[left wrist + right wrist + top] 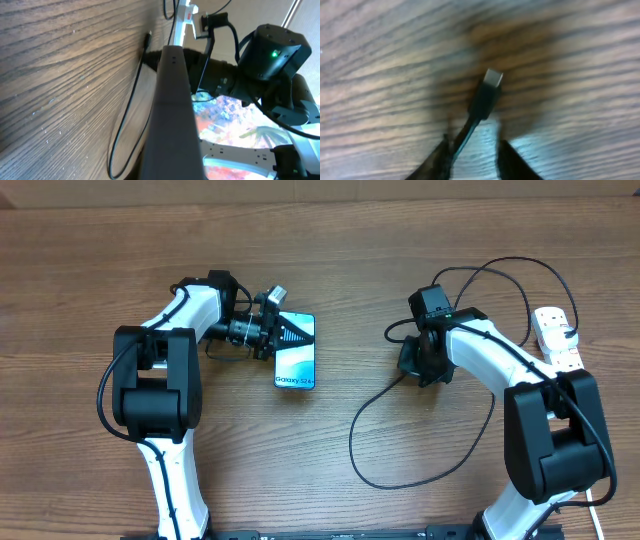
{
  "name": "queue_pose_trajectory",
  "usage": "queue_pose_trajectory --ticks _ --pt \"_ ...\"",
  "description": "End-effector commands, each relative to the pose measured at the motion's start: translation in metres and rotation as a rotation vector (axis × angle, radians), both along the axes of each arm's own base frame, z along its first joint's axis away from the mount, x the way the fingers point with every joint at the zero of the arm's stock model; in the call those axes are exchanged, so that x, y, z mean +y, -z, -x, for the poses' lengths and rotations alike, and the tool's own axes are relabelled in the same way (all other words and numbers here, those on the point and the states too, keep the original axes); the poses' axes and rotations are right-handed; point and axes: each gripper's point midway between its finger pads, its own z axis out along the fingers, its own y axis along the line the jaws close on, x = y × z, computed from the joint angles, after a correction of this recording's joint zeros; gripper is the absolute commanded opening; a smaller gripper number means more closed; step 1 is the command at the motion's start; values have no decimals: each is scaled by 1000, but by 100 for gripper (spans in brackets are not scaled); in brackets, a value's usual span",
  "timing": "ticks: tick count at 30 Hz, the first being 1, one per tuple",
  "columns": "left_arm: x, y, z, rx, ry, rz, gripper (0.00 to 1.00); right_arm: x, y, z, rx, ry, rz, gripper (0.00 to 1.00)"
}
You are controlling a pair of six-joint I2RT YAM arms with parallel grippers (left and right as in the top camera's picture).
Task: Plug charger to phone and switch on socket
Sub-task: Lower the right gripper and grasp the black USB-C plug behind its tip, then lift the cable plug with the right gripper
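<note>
My right gripper grabs the charger by the black plug body behind its metal tip (484, 101) next. This leaves the charger's tip free to go into the phone.
The phone (296, 362) is held up off the wood table in my left gripper, its blue screen lit. My left gripper (291, 332) is shut on the phone, holding it by its side; in the left wrist view the phone, seen edge-on, forms one dark bar. The charger (400, 442) loops in black curves across the table. Its plug tip (490, 86) lies on the wood, and the cable runs back between the parted fingers of my right gripper (472, 150), next to the left finger. My right gripper (420, 366) points down. The socket (556, 340) sits at the far right.
A black plug (212, 22) sits in the white strip (185, 14), seen far off in the left wrist view. The white cord (596, 502) trails off near the right arm's base. The cable loops (500, 280) also arc behind the right arm.
</note>
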Motion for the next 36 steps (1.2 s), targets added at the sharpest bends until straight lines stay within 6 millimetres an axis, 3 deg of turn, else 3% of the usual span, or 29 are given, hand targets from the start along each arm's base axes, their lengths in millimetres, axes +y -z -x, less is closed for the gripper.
queue_pose_trajectory --ticks 1,7,11,17,36 --pt "-5 -19 0 -8 -7 47 4 6 -7 -2 -19 -66 -22 42" --pt "-4 -18 0 -8 -6 40 4 -9 -7 -6 -33 108 43 47" --pt "-4 -18 0 -9 -6 40 4 -17 -6 -11 -62 193 79 41" --pt "-4 -18 0 -9 -6 40 4 -18 1 -6 -57 207 79 27" --pt "-4 -18 0 -9 -6 40 4 -19 -1 -17 -105 267 77 23"
